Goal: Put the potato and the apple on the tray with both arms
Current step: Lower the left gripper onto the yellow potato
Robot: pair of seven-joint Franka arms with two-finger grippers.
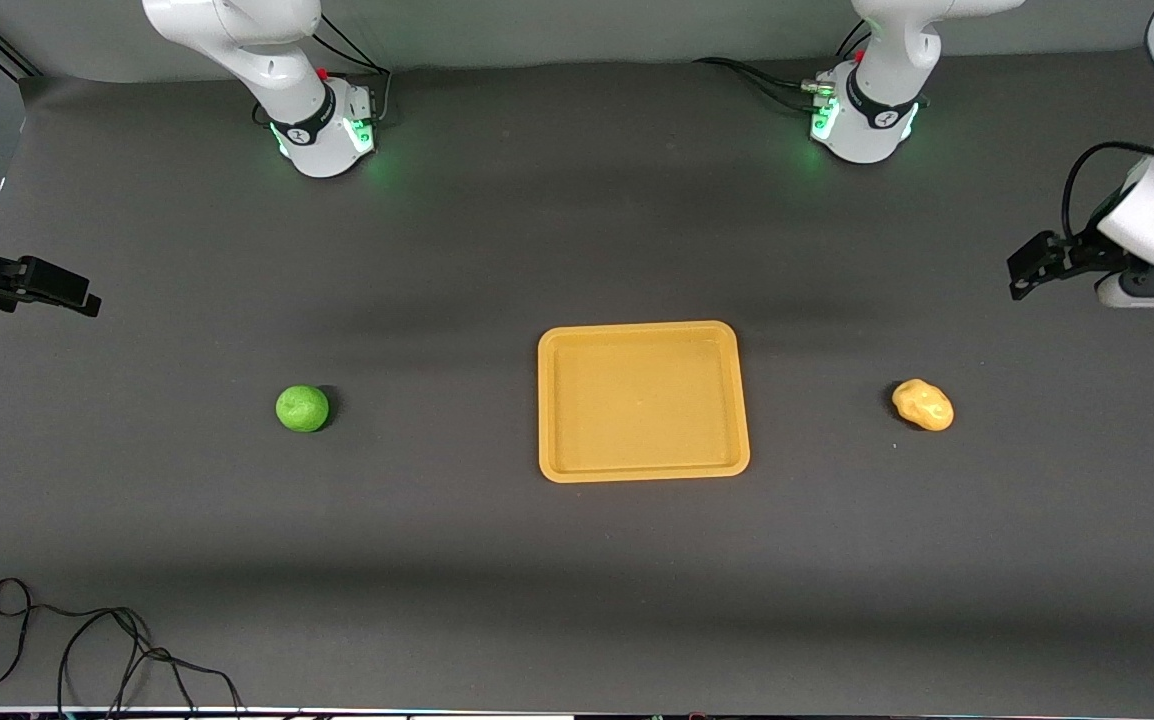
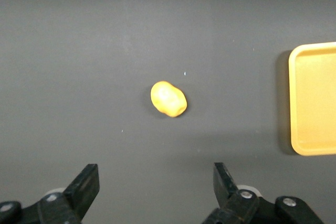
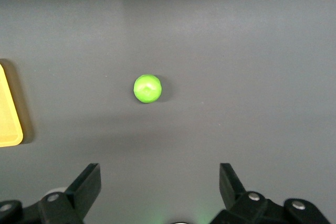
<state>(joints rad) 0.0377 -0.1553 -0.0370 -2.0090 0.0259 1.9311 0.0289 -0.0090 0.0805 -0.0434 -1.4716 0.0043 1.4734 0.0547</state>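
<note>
My left gripper grabs the potato by its rounded sides next, to place the yellow potato on the orange-yellow tray.
The green apple lies on the dark table toward the right arm's end, apart from the tray. The yellow potato lies toward the left arm's end. The orange-yellow tray sits between them with nothing on it. My left gripper hangs open high above the table's end beside the potato; its wrist view shows the potato and a tray corner past its open gripper. My right gripper hangs open above the apple's end; its wrist view shows the apple past its open gripper.
A black cable loops on the table at the corner nearest the front camera, at the right arm's end. Both arm bases glow green along the table's edge farthest from the front camera.
</note>
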